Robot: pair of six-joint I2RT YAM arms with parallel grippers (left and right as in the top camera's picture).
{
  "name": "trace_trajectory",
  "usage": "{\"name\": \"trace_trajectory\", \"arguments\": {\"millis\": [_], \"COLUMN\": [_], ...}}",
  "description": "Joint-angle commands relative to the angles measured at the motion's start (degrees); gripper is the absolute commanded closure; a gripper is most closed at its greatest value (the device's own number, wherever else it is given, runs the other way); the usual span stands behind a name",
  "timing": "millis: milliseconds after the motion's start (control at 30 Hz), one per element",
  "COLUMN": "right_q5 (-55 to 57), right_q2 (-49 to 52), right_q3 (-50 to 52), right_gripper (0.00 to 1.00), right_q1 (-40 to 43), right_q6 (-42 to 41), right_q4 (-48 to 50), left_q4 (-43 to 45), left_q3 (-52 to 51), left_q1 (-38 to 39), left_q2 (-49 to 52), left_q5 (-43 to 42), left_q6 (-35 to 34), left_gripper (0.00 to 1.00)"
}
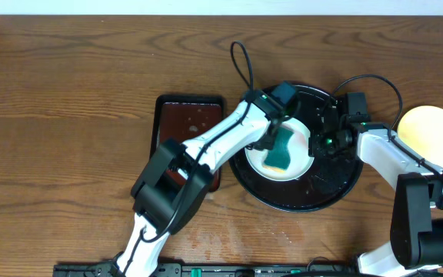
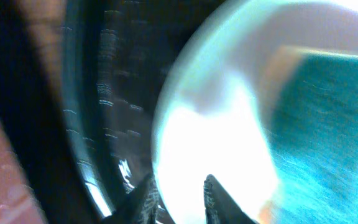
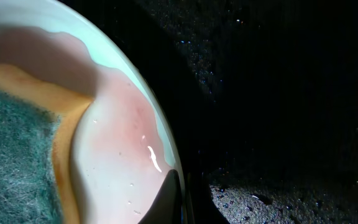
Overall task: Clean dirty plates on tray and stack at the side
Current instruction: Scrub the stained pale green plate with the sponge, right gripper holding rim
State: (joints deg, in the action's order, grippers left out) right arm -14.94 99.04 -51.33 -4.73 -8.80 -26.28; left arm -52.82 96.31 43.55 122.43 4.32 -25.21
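Observation:
I will pinch the sponge (image 1: 281,148) across its middle from the green top with my left gripper, so the yellow bottom side stays free to wipe the plate.
A white plate (image 1: 281,175) lies on the round black tray (image 1: 337,181) with a green and yellow sponge (image 1: 281,148) resting in it. My left gripper (image 1: 271,137) hangs over the plate's left part. In the left wrist view its fingers (image 2: 180,202) are apart astride the plate's rim (image 2: 204,137), with the sponge (image 2: 328,124) off to the right and not between them. My right gripper (image 1: 319,143) is shut on the plate's right rim (image 3: 179,199). A faint pink smear shows on the plate (image 3: 110,155) beside the sponge (image 3: 11,155). A pale yellow plate (image 1: 433,137) sits on the table to the right.
A rectangular reddish-brown tray (image 1: 187,131) lies left of the black tray, partly under my left arm. The black tray's wet surface shows in both wrist views (image 2: 110,93) (image 3: 278,93). Cables loop above the tray.

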Motion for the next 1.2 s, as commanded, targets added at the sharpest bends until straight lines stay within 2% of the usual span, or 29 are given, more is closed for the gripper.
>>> {"name": "trace_trajectory", "arguments": {"millis": [0, 100, 267, 500, 567, 600, 667, 700, 867, 1033, 1167], "right_q5": [2.47, 2.47, 2.47, 2.47, 2.47, 2.47, 2.47, 2.47, 2.45, 2.47, 2.47], "right_q2": [0.74, 0.74, 0.74, 0.74, 0.74, 0.74, 0.74, 0.74, 0.74, 0.74, 0.74], "right_q3": [0.48, 0.48, 0.48, 0.48, 0.48, 0.48, 0.48, 0.48, 0.48, 0.48, 0.48], "right_gripper": [0.99, 0.99, 0.99, 0.99, 0.99, 0.99, 0.99, 0.99, 0.99, 0.99, 0.99], "right_q1": [-0.24, -0.24, -0.24, -0.24, -0.24, -0.24, -0.24, -0.24, -0.24, -0.24, -0.24], "right_q6": [-0.35, -0.35, -0.35, -0.35, -0.35, -0.35, -0.37, -0.37, -0.37, -0.37, -0.37], "right_q4": [-0.48, -0.48, -0.52, -0.48, -0.52, -0.52, -0.52, -0.48, -0.44, -0.72, -0.70], "left_q4": [0.26, 2.16, 5.70, 16.00, 16.68, 16.79, 17.16, 17.27, 16.83, 12.61, 10.19], "left_q3": [1.31, 1.05, -0.48, -8.61, -10.69, -11.58, -12.61, -12.74, -12.41, -10.69, -9.35], "left_q1": [1.27, 1.29, 1.27, 1.36, 1.44, 1.42, 1.42, 1.42, 1.40, 1.25, 0.48], "left_q2": [-2.64, -2.62, -2.58, -2.19, -1.84, -1.53, -0.92, -0.57, -0.37, -0.37, -0.37], "left_q5": [-7.67, -13.81, -15.91, -21.31, -21.22, -21.22, -21.22, -20.94, -9.99, 12.33, 22.27], "left_q6": [0.26, 0.26, -1.49, -2.80, -2.97, -2.97, -2.95, -2.93, -0.70, 3.85, 7.39], "left_gripper": [0.60, 0.46, 0.44, 0.46, 0.56, 0.64, 0.89, 0.92, 0.93, 0.93, 0.93]}}
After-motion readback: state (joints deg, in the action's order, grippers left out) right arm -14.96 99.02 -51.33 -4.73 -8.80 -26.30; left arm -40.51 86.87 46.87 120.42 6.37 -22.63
